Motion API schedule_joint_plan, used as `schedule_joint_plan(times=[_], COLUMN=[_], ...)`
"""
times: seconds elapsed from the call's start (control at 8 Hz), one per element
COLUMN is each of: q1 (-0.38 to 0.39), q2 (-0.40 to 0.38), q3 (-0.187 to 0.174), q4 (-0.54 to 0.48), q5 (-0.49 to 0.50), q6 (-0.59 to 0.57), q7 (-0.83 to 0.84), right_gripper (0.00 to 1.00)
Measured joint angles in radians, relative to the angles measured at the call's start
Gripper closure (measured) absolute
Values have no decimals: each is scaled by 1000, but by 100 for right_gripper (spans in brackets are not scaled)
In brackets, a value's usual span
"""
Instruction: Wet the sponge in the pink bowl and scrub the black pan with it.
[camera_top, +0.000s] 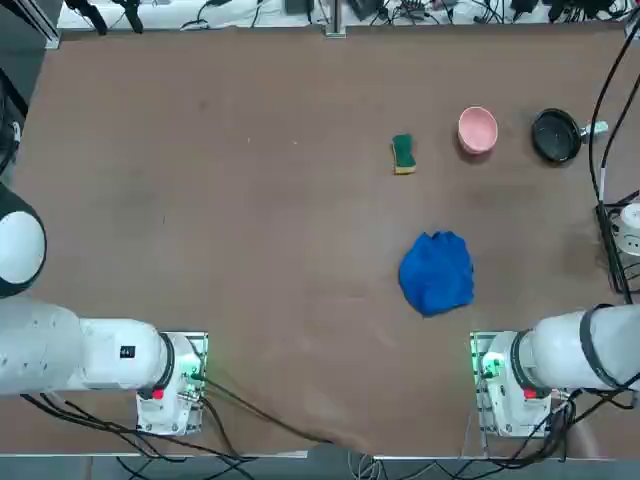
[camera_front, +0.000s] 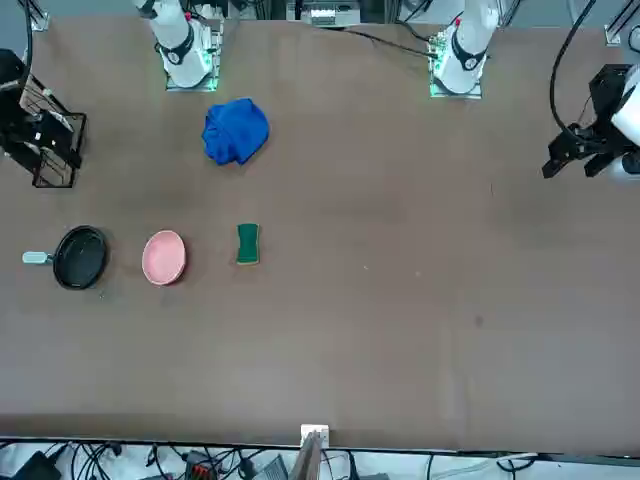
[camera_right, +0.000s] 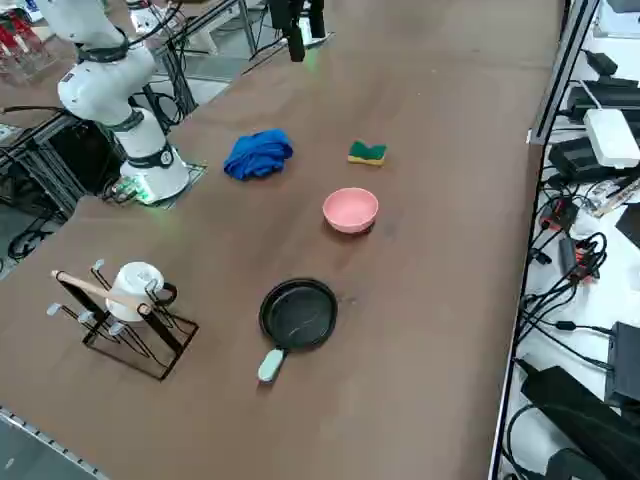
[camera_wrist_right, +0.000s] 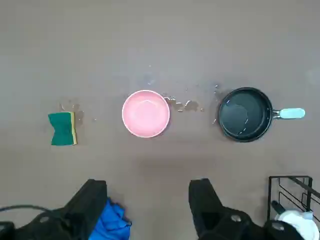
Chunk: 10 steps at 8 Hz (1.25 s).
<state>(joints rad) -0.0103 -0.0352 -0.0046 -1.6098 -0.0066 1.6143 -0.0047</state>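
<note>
My right gripper should grab the sponge next by its narrow middle (camera_front: 247, 243). Then it can wet the sponge and scrub the black pan (camera_front: 80, 257).
The sponge (camera_top: 403, 153) (camera_wrist_right: 62, 128), green over yellow, lies flat on the brown table. To its right in the top view stands the pink bowl (camera_top: 477, 130) (camera_wrist_right: 145, 113), and beyond that the black pan (camera_top: 556, 135) (camera_wrist_right: 245, 114), its pale handle pointing away from the bowl. All three form one row, also seen from the front as sponge (camera_front: 247, 244), pink bowl (camera_front: 163, 257) and black pan (camera_front: 80, 257). My right gripper (camera_wrist_right: 147, 205) shows in the wrist view and at the left edge of the front view. It hangs high above the table on the robot's side of the bowl, open and holding nothing.
A crumpled blue cloth (camera_top: 437, 272) (camera_wrist_right: 110, 222) lies between the row and my right arm's base. A wire rack with a white mug (camera_right: 125, 310) (camera_wrist_right: 295, 205) stands at the table's right edge near the pan. Small wet spots (camera_wrist_right: 182, 104) mark the table between bowl and pan.
</note>
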Motion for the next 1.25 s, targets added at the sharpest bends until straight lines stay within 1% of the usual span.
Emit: schedule_joint_plan(times=[0.5,0.62,0.75,0.88,1.0,1.25], q1=[5,21,59,117,180,266], q2=[2,7,23,53,95,196], q3=[10,13,17,20,24,27], q4=[0,-1,-2,-4,-11,-63], q5=[0,1,2,2,2,6], q6=[-14,-15,-14,-2,40,193], q7=[0,-1,-1,3,15,51], right_gripper=[0,0,0,0,0,0])
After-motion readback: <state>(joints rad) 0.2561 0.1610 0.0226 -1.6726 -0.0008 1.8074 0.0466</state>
